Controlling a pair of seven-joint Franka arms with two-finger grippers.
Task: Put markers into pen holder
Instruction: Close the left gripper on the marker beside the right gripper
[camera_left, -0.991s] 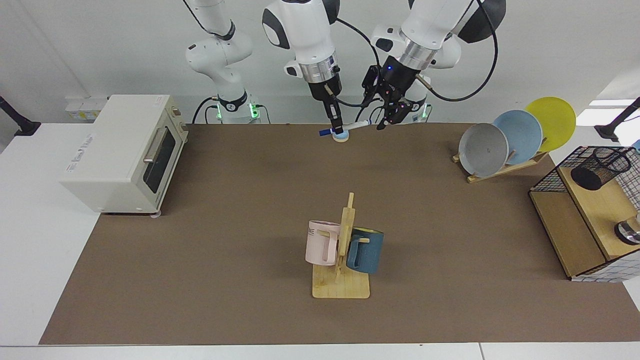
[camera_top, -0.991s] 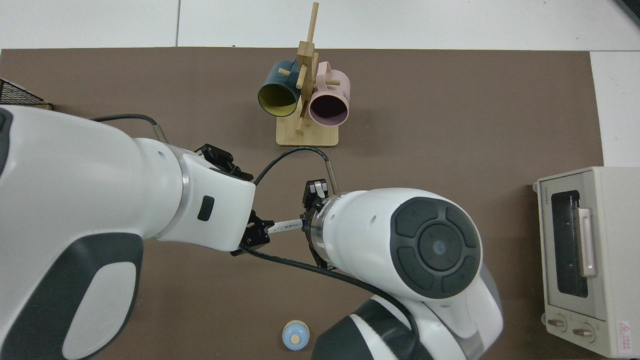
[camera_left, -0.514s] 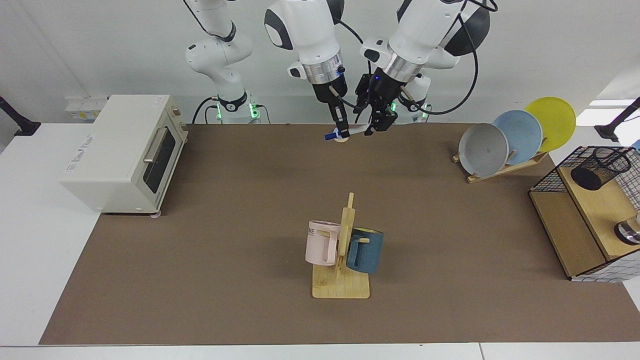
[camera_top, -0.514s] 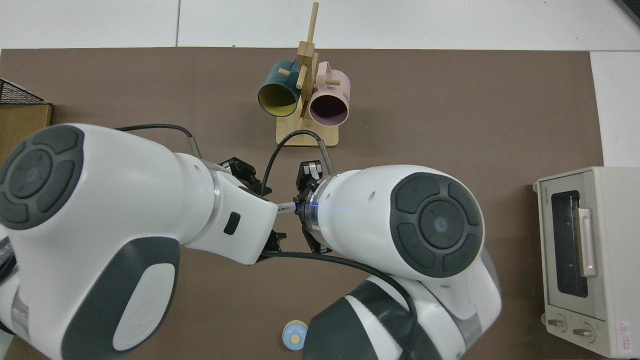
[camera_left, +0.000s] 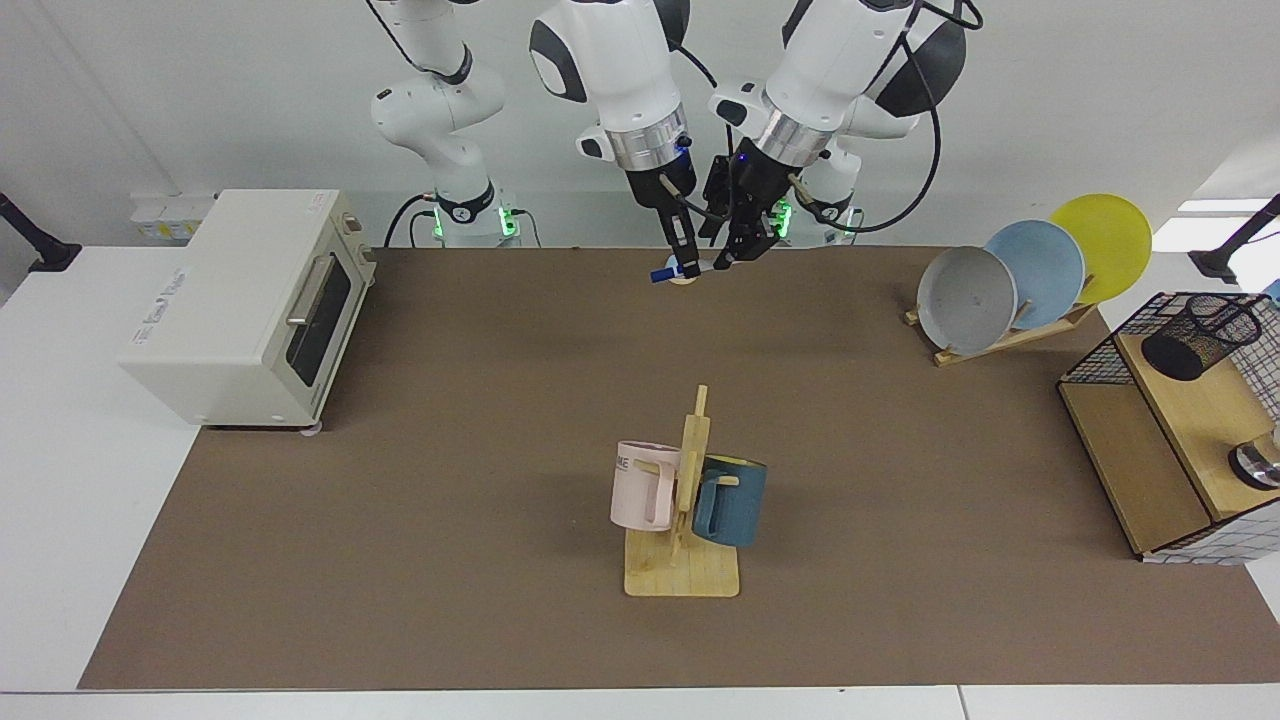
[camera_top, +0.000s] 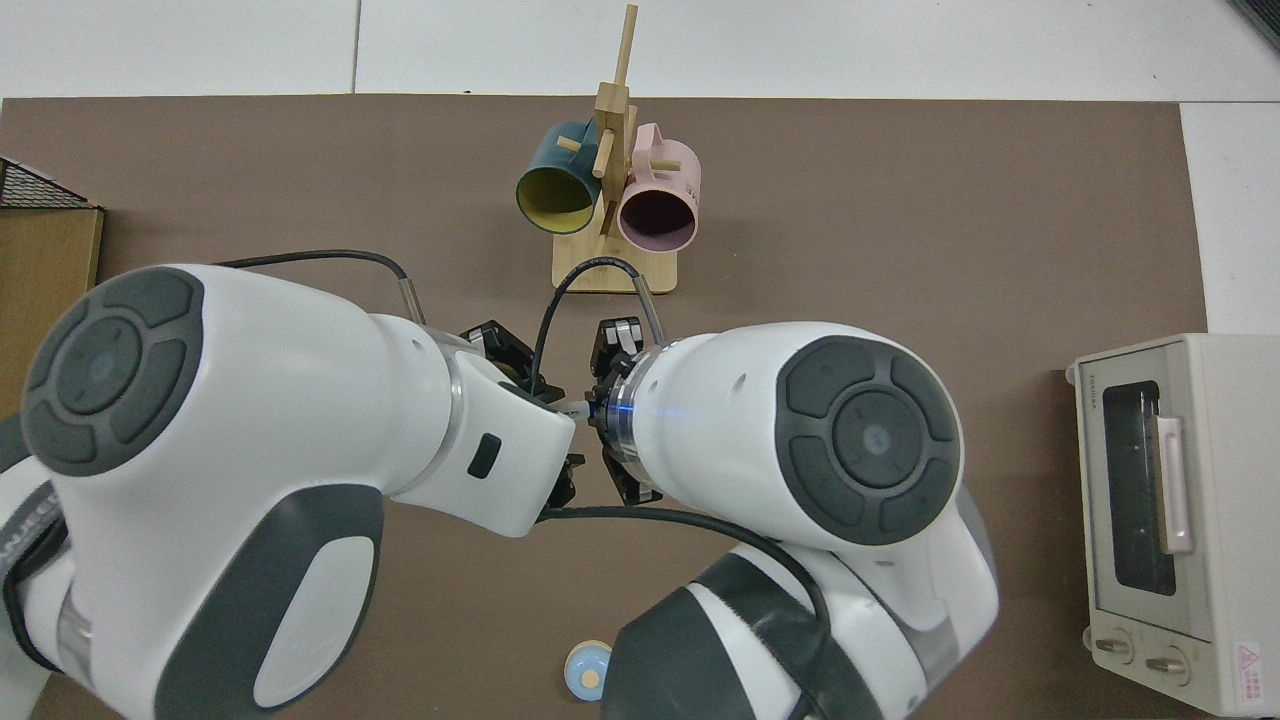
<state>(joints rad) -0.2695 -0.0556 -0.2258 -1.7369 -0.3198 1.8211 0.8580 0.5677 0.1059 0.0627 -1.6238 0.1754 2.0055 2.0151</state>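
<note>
The marker should go into the black mesh pen holder (camera_left: 1198, 336), so next I should grab the marker by its white end (camera_left: 705, 266) with my left gripper.
A white marker (camera_left: 690, 268) with a blue cap hangs level above the far table edge, and my right gripper (camera_left: 685, 266) is shut on it near the capped end. My left gripper (camera_left: 738, 254) is just to the right in the facing view, open, with its fingertips at the marker's white end. From above, only a sliver of the marker (camera_top: 574, 408) shows between the two wrists, which partly hide both grippers. The black mesh pen holder (camera_left: 1198, 336) stands upright on a wooden shelf at the far right of the facing view, far from both grippers.
A wooden mug rack (camera_left: 684, 572) with a pink and a blue mug stands mid-table. A toaster oven (camera_left: 250, 300) sits at the facing view's left; a plate rack (camera_left: 1030, 275) and a wire-framed wooden shelf (camera_left: 1130, 460) sit at its right. A small light-blue round object (camera_top: 589, 672) lies nearer my side of the table than the marker.
My left gripper has moved in toward the marker's white end, closing the gap to the right gripper. The right gripper has shifted slightly with the marker still in it.
</note>
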